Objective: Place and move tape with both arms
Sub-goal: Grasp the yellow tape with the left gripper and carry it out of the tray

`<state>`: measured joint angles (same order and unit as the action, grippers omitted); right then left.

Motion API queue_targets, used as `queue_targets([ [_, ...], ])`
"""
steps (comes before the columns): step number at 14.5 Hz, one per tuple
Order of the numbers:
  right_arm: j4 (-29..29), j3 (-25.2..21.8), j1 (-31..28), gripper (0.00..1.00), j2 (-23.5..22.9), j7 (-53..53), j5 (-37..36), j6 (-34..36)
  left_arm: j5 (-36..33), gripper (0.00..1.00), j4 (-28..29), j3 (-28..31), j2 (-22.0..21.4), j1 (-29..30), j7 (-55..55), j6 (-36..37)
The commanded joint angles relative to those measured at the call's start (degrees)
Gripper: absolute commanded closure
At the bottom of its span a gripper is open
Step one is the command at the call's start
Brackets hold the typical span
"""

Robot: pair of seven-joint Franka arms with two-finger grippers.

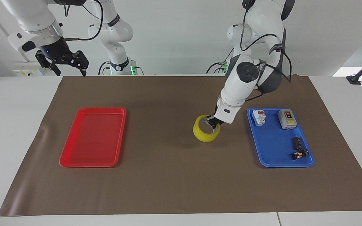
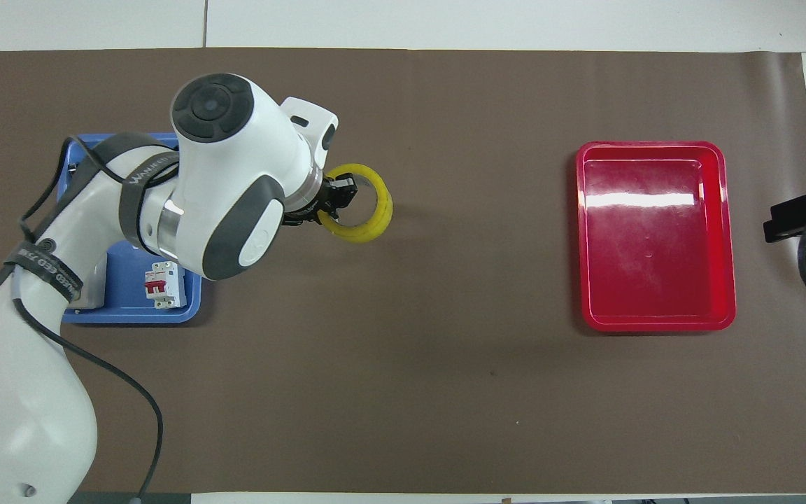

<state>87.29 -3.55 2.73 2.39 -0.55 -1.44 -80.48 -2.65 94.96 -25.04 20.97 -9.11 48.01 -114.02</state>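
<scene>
My left gripper holds the yellow tape roll (image 2: 384, 207), which hangs tilted above the brown mat in the overhead view. It's too early to let go: it should keep holding the tape roll and lower it about 9 cm first.
The yellow tape roll (image 1: 204, 133) hangs tilted in my left gripper (image 1: 213, 122), low over the brown mat between the two trays. The gripper is shut on the roll's wall at the side toward the blue tray. In the overhead view the tape (image 2: 368, 217) sticks out from under the left arm's wrist, and the left gripper (image 2: 336, 203) shows only partly. The roll hangs clear of the mat. My right gripper (image 1: 63, 61) waits open and empty, raised above the table edge at the right arm's end.
A blue tray (image 1: 258, 153) at the left arm's end holds a white breaker (image 1: 258, 117), a grey switch box (image 1: 287, 118) and two small dark parts (image 1: 298, 147). A red tray (image 1: 93, 138) lies empty toward the right arm's end. The bases of my two arms stand at the table's edge.
</scene>
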Motion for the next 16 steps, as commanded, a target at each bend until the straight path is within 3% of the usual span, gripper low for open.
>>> queue_targets([
  [1,0.95,0.12,-0.09,0.0,0.6,0.72,-0.58,-1.17,-5.34,1.0,1.8,-1.68,2.22,-1.43,5.94,-3.3],
  [5,0.95,0.12,-0.09,0.0,0.6,0.72,-0.49,-1.17,-7.28,1.0,3.83,-1.51,5.12,-3.28,6.66,-5.07],
  [12,1.04,0.12,-0.18,0.0,0.6,0.63,-0.49,-1.17,-7.64,1.0,4.97,-1.51,6.01,-4.33,10.18,-7.27],
  [13,1.04,0.12,-0.09,0.0,0.6,0.63,-0.49,-1.17,-7.64,0.66,4.97,-1.51,6.01,-4.42,10.44,-7.36],
  [14,1.12,0.12,-0.09,0.0,0.6,0.63,-0.49,-1.17,-7.64,0.61,4.88,-1.51,6.01,-4.42,11.83,-7.27],
  [15,1.04,0.12,-0.18,0.0,0.6,0.63,-0.49,-1.17,-7.9,0.47,4.8,-1.51,6.01,-4.51,14.02,-7.01],
  [16,1.12,0.12,-0.18,0.0,0.6,0.63,-0.49,-1.17,-9.38,0.27,4.53,-1.51,5.92,-4.42,14.74,-6.31],
])
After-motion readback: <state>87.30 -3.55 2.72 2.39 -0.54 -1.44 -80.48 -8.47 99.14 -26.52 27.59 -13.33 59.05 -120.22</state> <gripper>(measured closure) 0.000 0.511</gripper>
